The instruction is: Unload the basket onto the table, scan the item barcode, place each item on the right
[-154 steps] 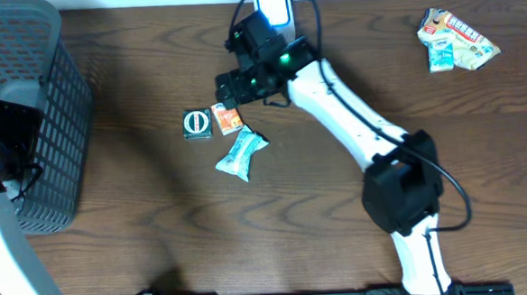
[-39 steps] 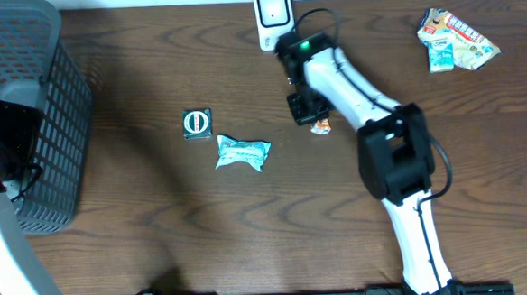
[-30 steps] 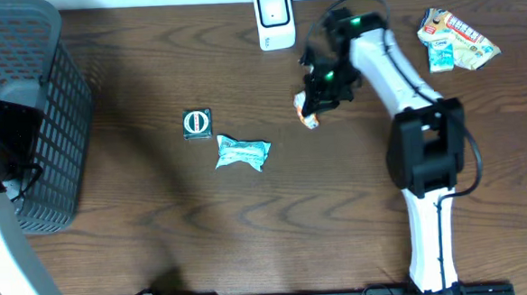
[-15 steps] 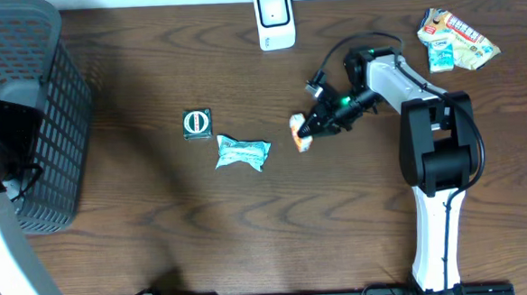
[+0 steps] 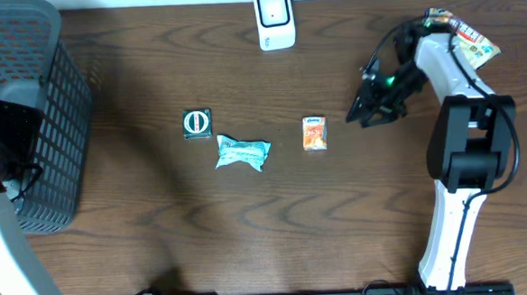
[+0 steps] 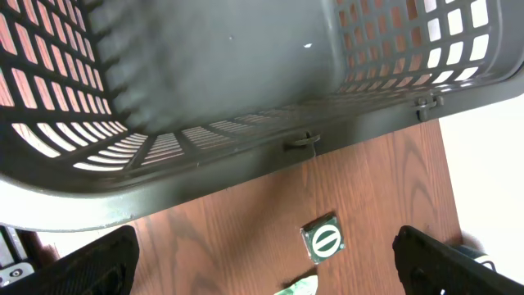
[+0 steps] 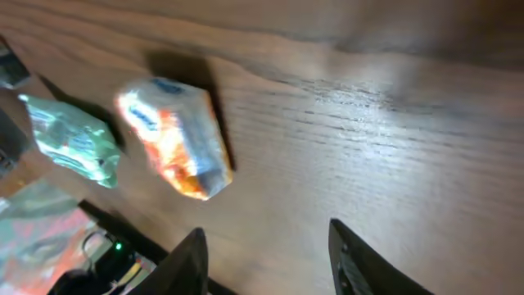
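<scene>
The robot's right gripper will next pick up the orange tissue packet by its nearest side edge, so the packet's broad sides stay uncovered and its barcode can be scanned.
The orange tissue packet (image 5: 314,133) lies flat on the table, and also shows in the right wrist view (image 7: 176,135). My right gripper (image 5: 368,115) hovers just right of it, apart from it. Its jaws stand open with only bare wood between them (image 7: 274,262). The white barcode scanner (image 5: 274,19) stands at the back edge, near the middle. My left gripper (image 6: 270,270) is wide open and empty, over the basket (image 6: 246,123), well to the left of a green square item (image 6: 325,239).
A green-white packet (image 5: 243,153) and the green square item (image 5: 196,123) lie left of the orange packet. A dark mesh basket (image 5: 26,106) fills the far left. A pile of snack packets (image 5: 461,42) sits at the back right, partly behind my right arm.
My right gripper opened and let go of the orange packet, which now lies on the table. The right arm swung away to the right. The left arm has not moved.
</scene>
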`<state>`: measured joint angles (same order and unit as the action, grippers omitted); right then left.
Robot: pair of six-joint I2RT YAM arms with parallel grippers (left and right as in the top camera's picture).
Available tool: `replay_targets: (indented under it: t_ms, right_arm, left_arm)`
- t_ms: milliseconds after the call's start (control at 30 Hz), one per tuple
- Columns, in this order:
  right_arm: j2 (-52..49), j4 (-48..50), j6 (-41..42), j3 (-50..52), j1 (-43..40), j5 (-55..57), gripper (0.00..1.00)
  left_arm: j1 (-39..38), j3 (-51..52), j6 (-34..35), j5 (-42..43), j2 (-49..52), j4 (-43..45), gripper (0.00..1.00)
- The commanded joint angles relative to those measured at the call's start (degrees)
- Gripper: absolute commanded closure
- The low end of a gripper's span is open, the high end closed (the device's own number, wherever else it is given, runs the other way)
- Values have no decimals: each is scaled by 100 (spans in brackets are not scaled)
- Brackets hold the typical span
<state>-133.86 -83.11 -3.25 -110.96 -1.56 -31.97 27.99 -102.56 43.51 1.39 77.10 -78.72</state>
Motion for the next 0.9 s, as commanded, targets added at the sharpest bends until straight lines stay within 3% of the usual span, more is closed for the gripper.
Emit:
replay_targets:
  t_ms: [0,267,700,767,867]
  right_arm:
    - [339,-184,-260,-282,319,205,55]
    - [337,391,35,188,1062,208,52]
    - [337,1926,903,1410,1401,162,50]
    - [337,2129,920,1591,1410,164,56]
    - [337,2203,957,1694,1397,164,89]
  left_arm:
    - [22,-15,9,-33,2,-13,2]
    - [22,-15,11,-33,2,-13,2]
    - [22,-15,9,-33,2,-13,2]
    - [22,-15,11,-33,2,-13,2]
    - [22,-15,9,-33,2,-13,2]
